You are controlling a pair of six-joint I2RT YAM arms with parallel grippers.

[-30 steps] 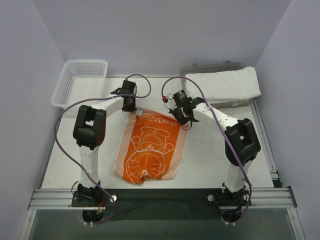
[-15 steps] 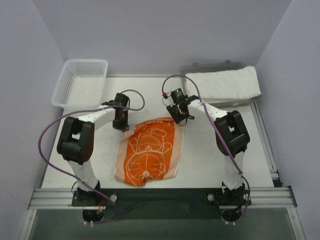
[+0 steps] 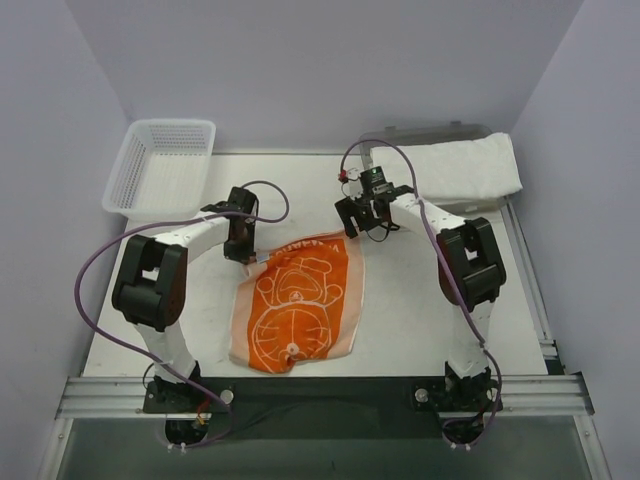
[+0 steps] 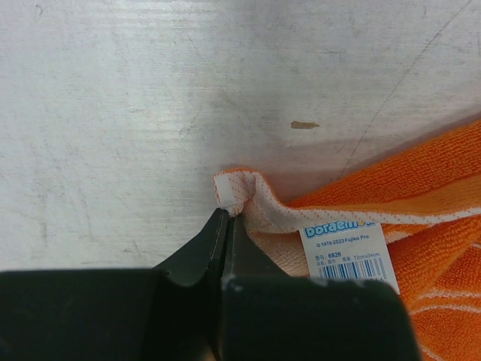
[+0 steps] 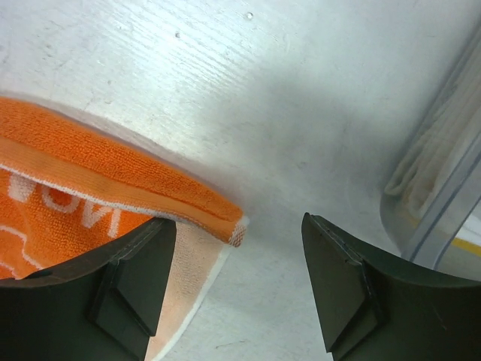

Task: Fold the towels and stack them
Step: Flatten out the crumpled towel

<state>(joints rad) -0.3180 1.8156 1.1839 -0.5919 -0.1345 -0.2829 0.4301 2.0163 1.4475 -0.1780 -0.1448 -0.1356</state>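
Observation:
The towel should next be held in my right gripper by its loose far corner (image 3: 358, 235) (image 5: 234, 228), opposite the corner my left gripper holds, to spread and fold the towel.
An orange-and-white towel (image 3: 298, 305) with a cartoon cat face lies mid-table, its far edge folded over. My left gripper (image 3: 247, 252) is shut on the towel's far left corner (image 4: 237, 192), low over the table, next to the towel's label (image 4: 347, 251). My right gripper (image 3: 361, 216) stands open just above the far right corner (image 5: 229, 224). That corner lies loose between the fingers (image 5: 141, 280), touching neither one. Folded white towels (image 3: 455, 168) rest in the grey tray (image 3: 395, 137) at the back right.
A white mesh basket (image 3: 160, 165) stands at the back left. The tray's translucent wall (image 5: 445, 197) is close to the right of my right gripper. Purple cables loop over both arms. A dark rail runs along the near table edge (image 3: 320, 395).
My right gripper has opened, let go of its towel corner and drawn back a little. The towel's far edge has been folded toward the near side. My left gripper stays shut.

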